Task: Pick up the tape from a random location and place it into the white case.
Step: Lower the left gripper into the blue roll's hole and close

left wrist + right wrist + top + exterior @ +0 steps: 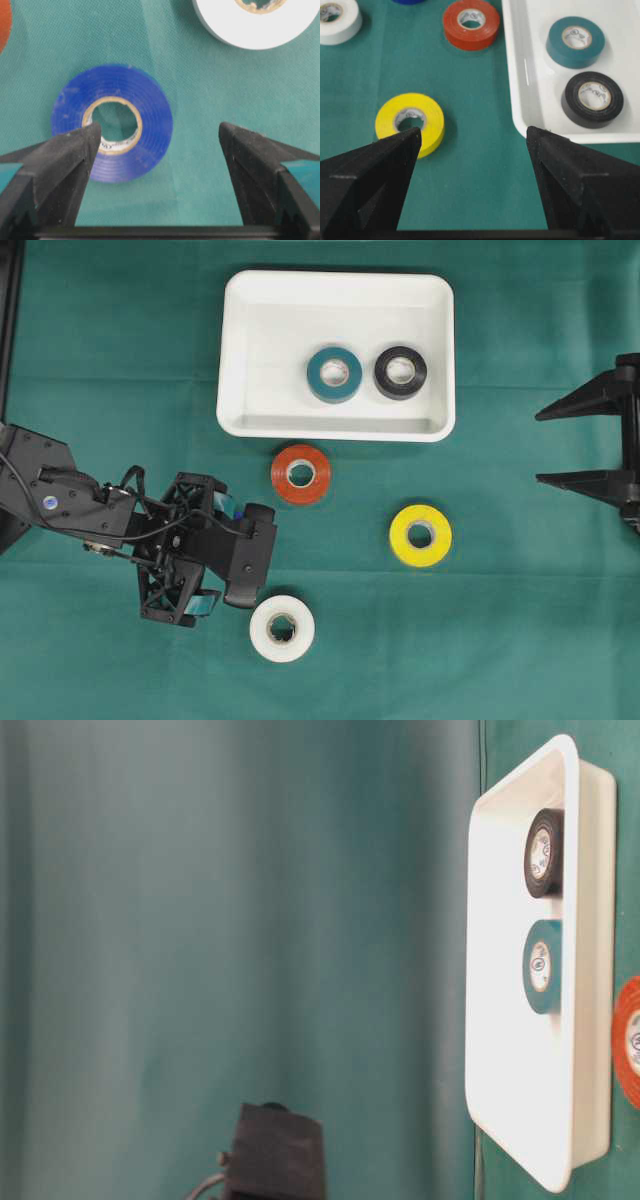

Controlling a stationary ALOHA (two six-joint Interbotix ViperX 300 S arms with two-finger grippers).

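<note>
My left gripper should next grab the blue tape roll by its ring, so that I can place the roll into the white case.
A blue tape roll lies flat on the green cloth under my left gripper, which is open. The roll sits toward the left finger, not centred in the gap. From overhead the left gripper hides this roll. The white case stands at the back and holds a teal roll and a black roll. My right gripper hangs open at the right edge with nothing between its fingers, its view looking over the cloth.
A red roll lies just in front of the case. A yellow roll is to the right of it and a white roll lies beside the left gripper. The table-level view shows the case side-on.
</note>
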